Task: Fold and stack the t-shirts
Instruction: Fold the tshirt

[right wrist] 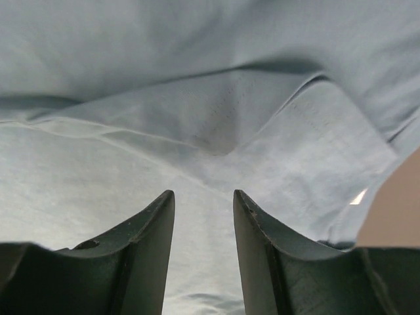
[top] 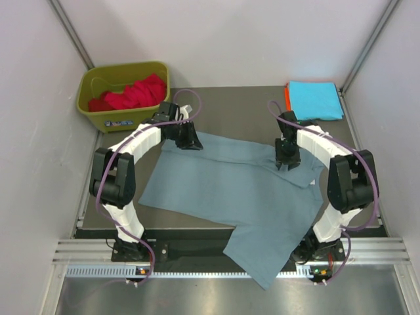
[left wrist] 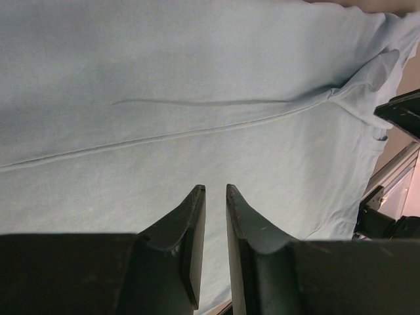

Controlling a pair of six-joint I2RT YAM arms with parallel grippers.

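I need to grab the grey-blue t-shirt (top: 230, 190) with my right gripper next, by the creased edge near the sleeve. Then that side can be folded inward.
The dusty grey-blue t-shirt (top: 230, 190) lies spread across the table, its lower part hanging over the near edge. My left gripper (top: 188, 143) stands over its far left corner. In the left wrist view (left wrist: 215, 189) the jaws are a narrow gap apart, with flat cloth (left wrist: 197, 79) showing between them. My right gripper (top: 287, 164) is over the far right part near a sleeve. In the right wrist view (right wrist: 203, 193) it is open and empty above creased cloth (right wrist: 197, 98). A red t-shirt (top: 134, 92) lies in the bin. A folded cyan t-shirt (top: 315, 98) rests on an orange one (top: 287, 97).
The olive-green bin (top: 92, 108) stands on the table's far left corner. The folded stack sits at the far right corner. Pale walls close in on both sides. A metal rail (top: 197, 252) runs along the near edge by the arm bases.
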